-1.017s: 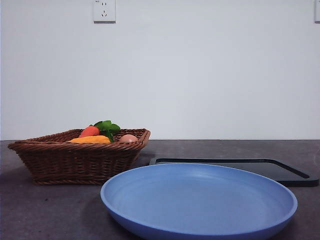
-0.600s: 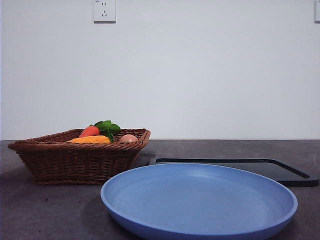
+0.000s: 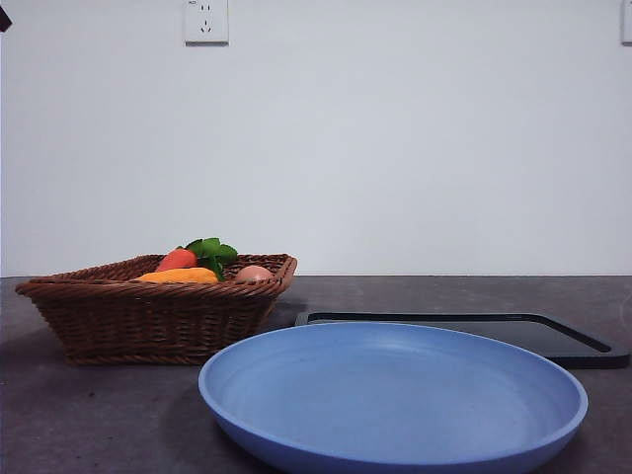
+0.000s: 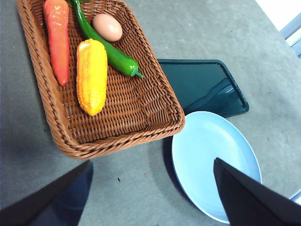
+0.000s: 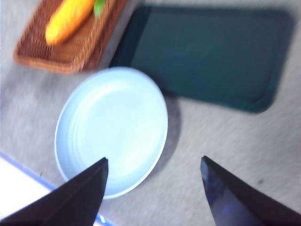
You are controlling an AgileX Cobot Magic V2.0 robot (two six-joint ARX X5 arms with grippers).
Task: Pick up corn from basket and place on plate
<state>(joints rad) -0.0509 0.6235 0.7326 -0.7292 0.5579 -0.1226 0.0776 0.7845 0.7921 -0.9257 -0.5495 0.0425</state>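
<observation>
I will set the plate on the black tray once the corn is on it, and for that my right gripper will next grab the plate by its rim [image 3: 579, 402].
The yellow corn [image 4: 91, 75] lies in the brown wicker basket [image 4: 123, 141], between an orange carrot [image 4: 57, 37] and a green pepper [image 4: 112, 52]. From the front, only the corn's top [image 3: 178, 276] shows over the basket's rim [image 3: 148, 292]. The empty light-blue plate [image 3: 395, 395] sits on the table beside the basket, nearer the front. My left gripper [image 4: 153, 162] hangs open high above the gap between basket and plate [image 4: 211, 155]. My right gripper [image 5: 154, 159] is open too, high over the table beside the plate [image 5: 113, 127], in a blurred picture.
A pale egg [image 4: 107, 27] lies in the basket beside the pepper. A flat black tray [image 3: 553, 338] sits behind the plate, to the right of the basket. A black arm tip [image 3: 3, 18] shows at the front view's top left corner.
A small black arm tip has come into the top left corner of the front view. Basket, corn and plate have not moved.
</observation>
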